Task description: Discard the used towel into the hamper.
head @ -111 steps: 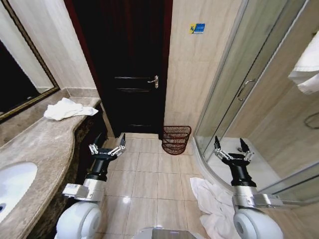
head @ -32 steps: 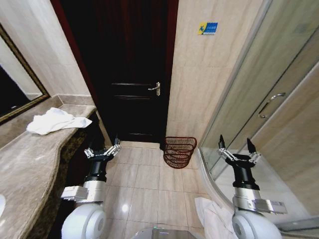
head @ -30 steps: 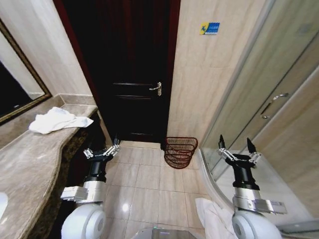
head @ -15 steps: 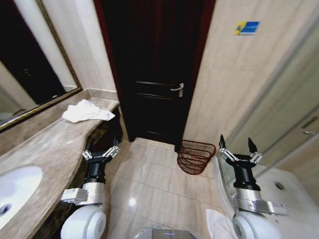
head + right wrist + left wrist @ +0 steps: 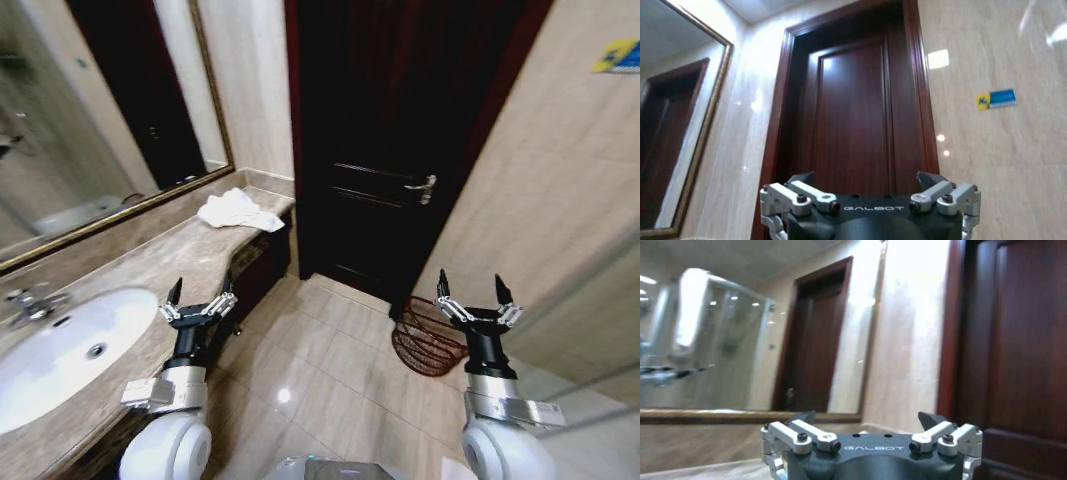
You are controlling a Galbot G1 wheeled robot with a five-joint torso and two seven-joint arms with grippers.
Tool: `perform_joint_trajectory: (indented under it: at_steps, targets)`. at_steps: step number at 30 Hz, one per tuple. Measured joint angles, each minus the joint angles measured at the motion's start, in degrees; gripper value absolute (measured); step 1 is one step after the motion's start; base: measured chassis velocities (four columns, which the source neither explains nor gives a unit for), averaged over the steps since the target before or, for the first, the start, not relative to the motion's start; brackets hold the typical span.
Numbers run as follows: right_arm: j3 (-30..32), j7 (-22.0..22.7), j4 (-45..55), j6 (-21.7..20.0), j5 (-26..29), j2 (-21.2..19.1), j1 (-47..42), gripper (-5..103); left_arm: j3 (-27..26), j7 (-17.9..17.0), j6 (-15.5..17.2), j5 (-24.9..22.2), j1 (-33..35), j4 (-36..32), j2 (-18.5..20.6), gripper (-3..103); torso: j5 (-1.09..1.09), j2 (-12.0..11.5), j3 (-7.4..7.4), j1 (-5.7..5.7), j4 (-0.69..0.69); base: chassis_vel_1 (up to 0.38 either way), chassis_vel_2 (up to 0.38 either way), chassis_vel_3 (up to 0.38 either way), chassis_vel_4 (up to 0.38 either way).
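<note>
I should next grab the crumpled towel's bunched top fold (image 5: 235, 199) with my left gripper, as it stands up while the towel's edge lies flat on the counter.
A crumpled white towel (image 5: 238, 210) lies at the far end of the marble counter (image 5: 140, 262), beside the dark door. The hamper (image 5: 425, 345), a dark-red wire basket, stands on the floor tiles at the foot of the wall right of the door, partly behind my right arm. My left gripper (image 5: 197, 298) is held upright over the counter's front edge, open and holding nothing. My right gripper (image 5: 468, 296) is also upright and open, just above the hamper in the head view. Both wrist views show open fingers, the left gripper (image 5: 867, 422) and the right gripper (image 5: 867, 181).
A white sink (image 5: 60, 340) with a faucet (image 5: 25, 300) is set in the counter at the near left, under a gold-framed mirror (image 5: 100, 120). The dark door (image 5: 400, 140) with its handle (image 5: 424, 186) is shut. Tiled floor (image 5: 320, 365) lies between counter and hamper.
The whole head view has swung to the left: sink, mirror and towel now sit further right in the picture, and the shower side has mostly left it. Both arms keep their raised, open pose.
</note>
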Motion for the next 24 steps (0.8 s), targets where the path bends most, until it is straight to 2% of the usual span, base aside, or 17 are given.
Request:
perform_joint_trajectory:
  at_steps: [2, 5, 6, 9, 16, 24]
  targets:
    - [0.0, 0.2, 0.0, -1.0, 0.3, -0.1, 0.1, 100, -0.1, -1.0, 0.3, 0.6, 0.3, 0.4, -0.1, 100, 0.00, 0.0, 0.00, 0.00, -0.01, 0.013, 0.021, 0.015, 0.031]
    - [0.0, 0.2, -0.2, -2.1, 0.6, -0.2, 0.7, 100, -0.3, -4.8, 4.9, 1.8, 0.1, 1.4, -0.1, 100, 0.00, 0.0, 0.00, 0.00, -0.02, 0.000, 0.000, 0.000, 0.000]
    - [0.0, 0.2, -0.2, -2.1, 0.6, -0.2, 0.7, 100, -0.3, -4.8, 4.9, 1.8, 0.1, 1.4, -0.1, 100, 0.00, 0.0, 0.00, 0.00, -0.02, 0.000, 0.000, 0.000, 0.000]
    - [-0.3, 0.1, -0.4, -2.1, 0.8, -0.1, 0.9, 100, -1.2, -7.2, 8.9, 0.8, -1.2, 2.6, -0.1, 100, 0.00, 0.0, 0.00, -0.01, -0.02, 0.000, 0.000, 0.000, 0.000]
    - [-0.2, 0.4, -0.5, -2.1, 1.1, -0.1, 1.2, 100, -1.7, -7.8, 9.4, 0.7, -2.0, 4.3, -0.1, 100, 0.00, 0.0, -0.01, -0.02, -0.01, -0.041, 0.040, 0.037, -0.049]
    - [-0.5, -0.4, -0.5, -1.6, 1.1, 0.3, 0.7, 100, -1.7, -7.2, 8.0, 1.4, -2.6, 5.8, 0.3, 100, 0.00, 0.0, 0.00, -0.01, -0.01, -0.165, 0.176, 0.174, -0.168]
